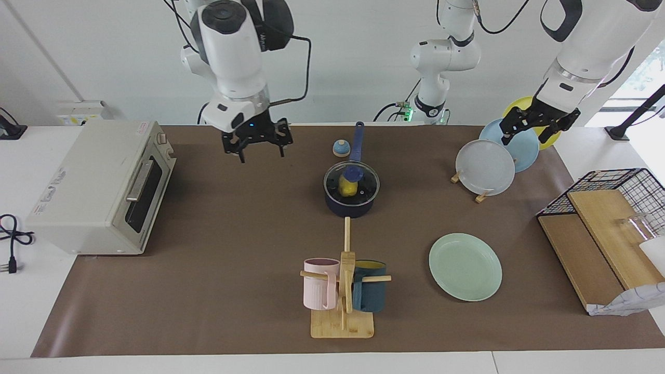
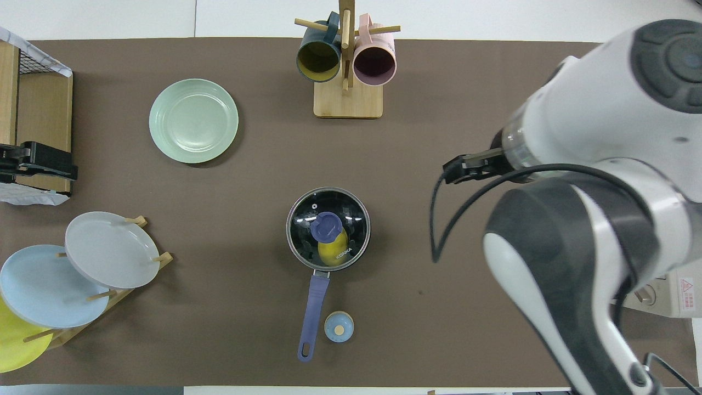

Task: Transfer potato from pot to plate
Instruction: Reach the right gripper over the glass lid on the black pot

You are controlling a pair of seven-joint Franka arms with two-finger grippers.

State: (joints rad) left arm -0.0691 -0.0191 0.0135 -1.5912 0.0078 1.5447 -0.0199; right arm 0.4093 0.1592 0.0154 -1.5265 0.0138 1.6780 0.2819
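Note:
The pot needs to be uncovered to reach the potato [image 2: 332,251], so my right gripper will grip the glass lid by its blue knob [image 2: 326,226] next.
The dark blue pot [image 1: 350,200] stands mid-table with its long handle pointing toward the robots; it also shows in the overhead view [image 2: 328,229]. A glass lid with a blue knob [image 1: 353,173] covers it. The yellow potato [image 1: 347,188] lies inside, seen through the lid, also in the overhead view [image 2: 332,251]. The mint-green plate [image 1: 465,266] lies farther from the robots, toward the left arm's end [image 2: 193,120]. My right gripper [image 1: 261,149] hangs open and empty over the mat between oven and pot. My left gripper [image 1: 526,136] hangs open and empty over the plate rack.
A toaster oven [image 1: 98,187] stands at the right arm's end. A mug stand [image 1: 343,291] holds a pink and a teal mug. A rack holds a grey-white plate [image 1: 484,167], a light blue and a yellow one. A wire basket with wooden boards [image 1: 608,228] stands nearby. A small blue dome [image 1: 341,148] lies beside the pot handle.

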